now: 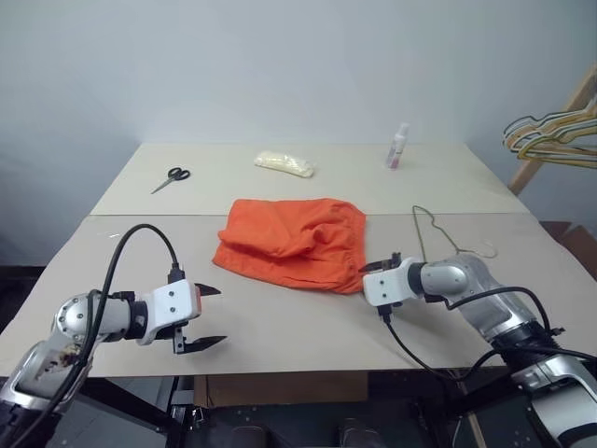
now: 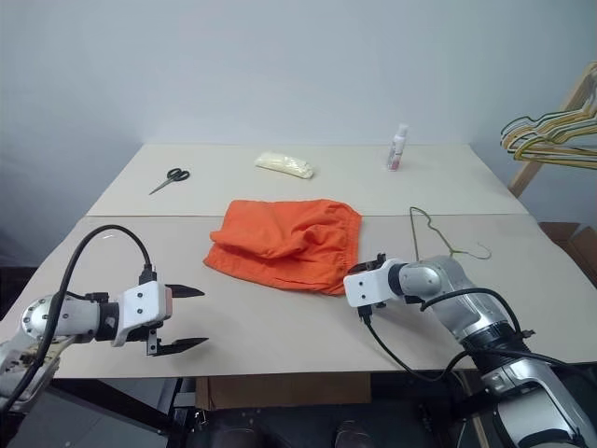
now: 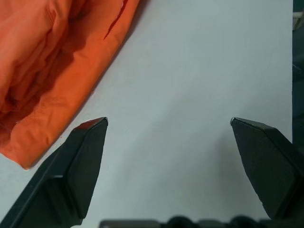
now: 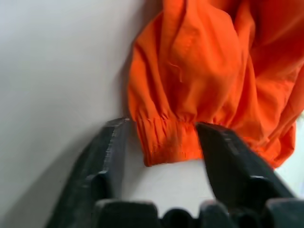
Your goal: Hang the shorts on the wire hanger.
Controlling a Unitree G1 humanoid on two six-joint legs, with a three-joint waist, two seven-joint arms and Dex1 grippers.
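My right gripper grabs the shorts by the gathered elastic waistband next, to spread them out for hanging.
The bright orange shorts lie crumpled in the middle of the table. The thin wire hanger lies flat just to their right. My right gripper is down at the shorts' near right corner. In the right wrist view the right gripper is open, with its fingers on either side of the gathered waistband corner, close to the cloth and a thin gap on one side. My left gripper is wide open above bare table, near and left of the shorts, holding nothing.
At the back of the table lie scissors, a pale yellow packet and a small bottle. A bunch of coloured hangers hangs on a wooden rack at the far right. The table's front edge runs just below both grippers.
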